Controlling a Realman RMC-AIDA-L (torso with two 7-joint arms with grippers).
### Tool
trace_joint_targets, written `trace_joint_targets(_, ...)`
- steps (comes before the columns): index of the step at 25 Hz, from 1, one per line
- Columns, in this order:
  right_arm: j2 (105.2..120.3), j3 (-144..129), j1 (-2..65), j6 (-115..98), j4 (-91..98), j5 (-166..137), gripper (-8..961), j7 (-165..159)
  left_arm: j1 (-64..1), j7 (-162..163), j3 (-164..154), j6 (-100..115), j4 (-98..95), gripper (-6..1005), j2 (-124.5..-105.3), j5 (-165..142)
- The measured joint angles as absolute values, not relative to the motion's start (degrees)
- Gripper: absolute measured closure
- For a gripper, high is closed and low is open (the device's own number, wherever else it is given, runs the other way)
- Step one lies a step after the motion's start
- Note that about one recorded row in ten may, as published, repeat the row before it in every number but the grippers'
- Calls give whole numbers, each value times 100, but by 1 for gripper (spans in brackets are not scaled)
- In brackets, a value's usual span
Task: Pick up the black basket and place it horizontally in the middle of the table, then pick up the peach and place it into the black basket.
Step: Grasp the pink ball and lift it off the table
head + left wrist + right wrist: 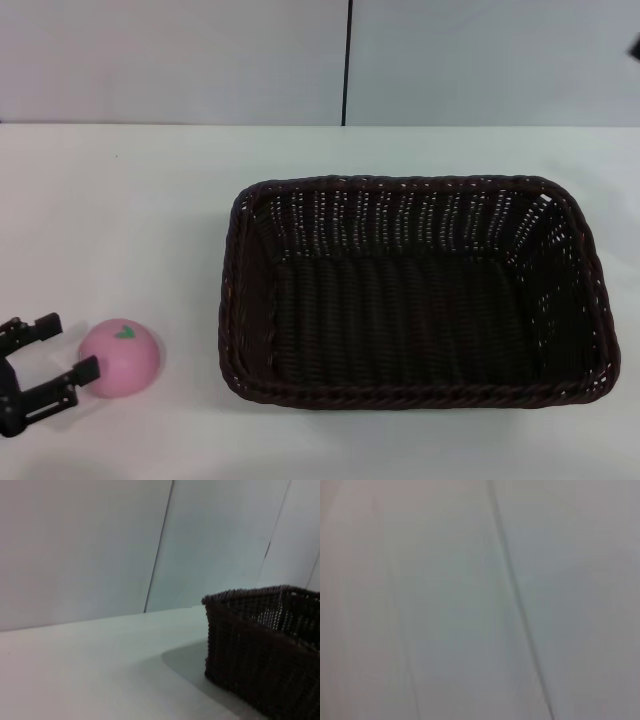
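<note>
I would miss the peach if I closed now, as my fingers are short of the pink peach's middle (122, 358). I need to move my left gripper about 5 cm to the right, toward the peach's middle, and about 2 cm up first, then close it.
The black basket (410, 290) lies lengthwise across the white table (150, 200), right of the middle, upright and empty. One of its corners also shows in the left wrist view (260, 650). The pink peach (122, 358) with a green leaf mark sits on the table near the front left, apart from the basket. My left gripper (68, 349) is open just left of the peach, low over the table. Its nearer fingertip (86, 371) is at the peach's edge. The right gripper is only just in view at the top right edge, and the right wrist view shows only a blank grey wall.
A grey wall with a dark vertical seam (347, 60) stands behind the table's far edge. Bare tabletop lies between the peach and the basket (190, 330) and across the far left.
</note>
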State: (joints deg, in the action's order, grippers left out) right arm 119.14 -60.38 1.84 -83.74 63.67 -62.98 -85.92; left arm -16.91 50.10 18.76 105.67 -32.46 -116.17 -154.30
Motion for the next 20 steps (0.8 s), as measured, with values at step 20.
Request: trace_joint_targets(20,11886,-4486,392,-9265,3248,-5778,226,-7336,-1817,5005,1317,10251,-3212,620,-11774,-15429)
